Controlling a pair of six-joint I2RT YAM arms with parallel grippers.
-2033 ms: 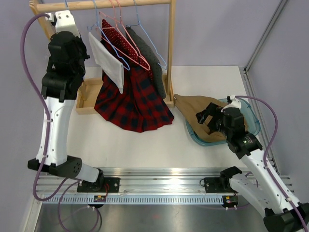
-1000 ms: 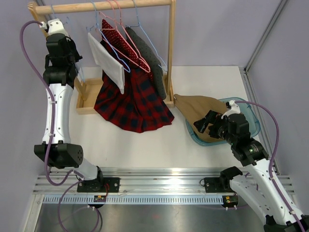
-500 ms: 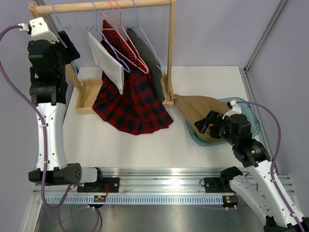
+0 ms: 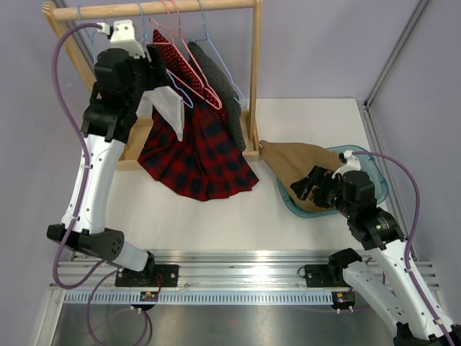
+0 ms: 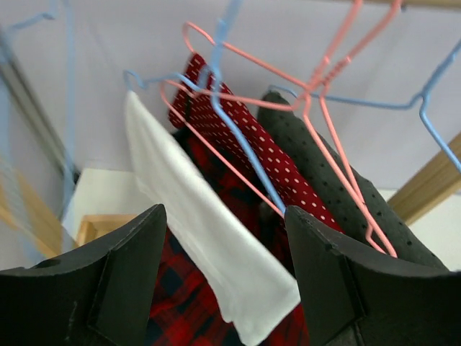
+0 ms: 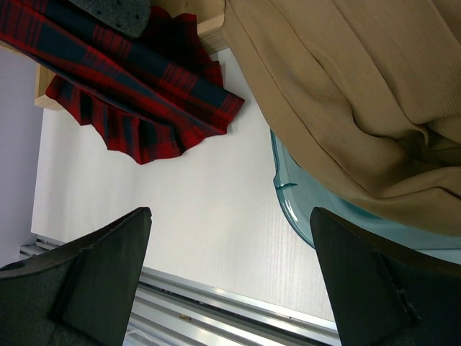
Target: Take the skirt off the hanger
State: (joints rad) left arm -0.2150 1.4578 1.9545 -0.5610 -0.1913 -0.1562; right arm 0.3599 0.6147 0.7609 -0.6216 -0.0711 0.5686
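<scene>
My left gripper grabs the blue hanger by its bare near end next, which leaves the white skirt free to be removed.
A white skirt hangs from a blue hanger on the wooden rail. Behind it hang a red polka-dot garment, a dark grey dotted one and a red plaid skirt whose hem spreads on the table. My left gripper is high up beside the white skirt, open, with the cloth in line between its jaws but not clamped. My right gripper hovers open over the table, holding nothing.
A tan garment lies draped over a teal basin at the right. Pink hangers crowd the rail. The rack's upright post and wooden base stand at the back left.
My left arm swung out to the left of the rack, then back right to the hangers, and its jaws went from shut to open. The right arm has barely moved.
</scene>
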